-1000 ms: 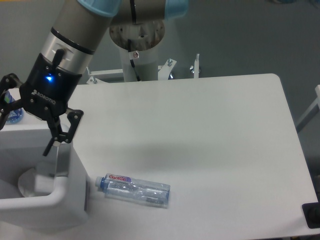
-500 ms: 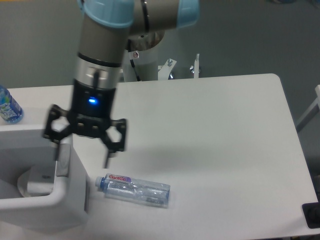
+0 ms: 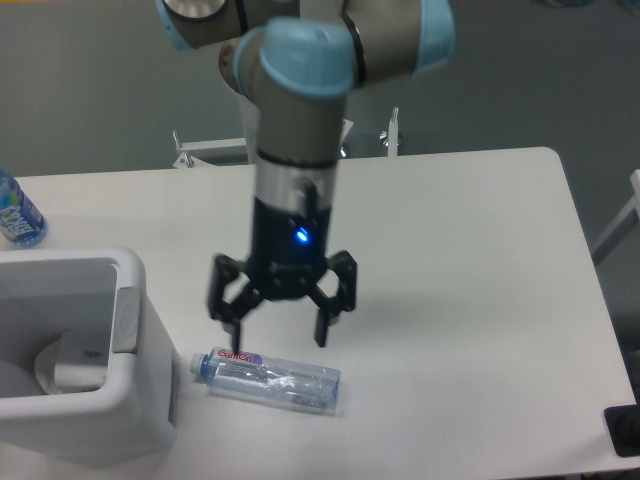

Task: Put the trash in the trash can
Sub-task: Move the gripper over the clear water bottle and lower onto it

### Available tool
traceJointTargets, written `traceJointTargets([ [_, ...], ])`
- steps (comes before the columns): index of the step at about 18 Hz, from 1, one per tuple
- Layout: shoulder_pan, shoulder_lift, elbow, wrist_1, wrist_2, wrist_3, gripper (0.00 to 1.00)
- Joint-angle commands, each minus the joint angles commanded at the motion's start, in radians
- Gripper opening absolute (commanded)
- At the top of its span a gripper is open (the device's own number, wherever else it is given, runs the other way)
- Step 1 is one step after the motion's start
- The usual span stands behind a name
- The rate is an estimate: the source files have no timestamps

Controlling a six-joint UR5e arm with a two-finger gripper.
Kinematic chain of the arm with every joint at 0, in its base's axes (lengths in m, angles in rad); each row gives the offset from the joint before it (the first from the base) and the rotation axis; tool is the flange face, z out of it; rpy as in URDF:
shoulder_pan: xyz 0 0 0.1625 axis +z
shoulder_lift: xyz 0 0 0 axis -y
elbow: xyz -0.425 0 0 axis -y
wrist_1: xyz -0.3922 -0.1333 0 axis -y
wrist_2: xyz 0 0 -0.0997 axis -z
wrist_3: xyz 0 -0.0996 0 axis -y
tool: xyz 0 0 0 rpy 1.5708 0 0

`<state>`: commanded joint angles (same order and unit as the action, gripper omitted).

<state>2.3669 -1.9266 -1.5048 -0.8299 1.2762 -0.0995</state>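
I should grab the clear bottle by its base end (image 3: pixel 322 390) for the trash can.
A clear plastic bottle (image 3: pixel 268 377) with a white cap and pink-red label lies on its side on the white table, cap pointing left toward the trash can. My gripper (image 3: pixel 280 339) hangs high above it, fingers spread open and empty, one fingertip over the bottle's label end. The trash can (image 3: pixel 90 395) is the white boxy bin at the lower left with a grey rim panel. Inside it a whitish crumpled piece (image 3: pixel 68 365) is visible.
A blue-labelled bottle (image 3: pixel 17 212) stands at the far left edge behind the bin. The arm's base post and metal brackets (image 3: pixel 390 130) are at the table's far side. A dark object (image 3: pixel 624 430) sits at the lower right corner.
The gripper has swung right from above the trash can to over the lying bottle, and stays open. The bottle has not moved.
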Motion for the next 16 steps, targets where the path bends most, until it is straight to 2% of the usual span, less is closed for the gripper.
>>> traceJointTargets([
  [4, 0.0, -0.044, -0.011, -0.002, 0.11, -0.124, 1.0],
  [10, -0.001, -0.163, -0.015, -0.002, 0.124, -0.206, 1.0],
  [16, -0.003, -0.219, -0.038, -0.003, 0.135, -0.293, 1.0],
])
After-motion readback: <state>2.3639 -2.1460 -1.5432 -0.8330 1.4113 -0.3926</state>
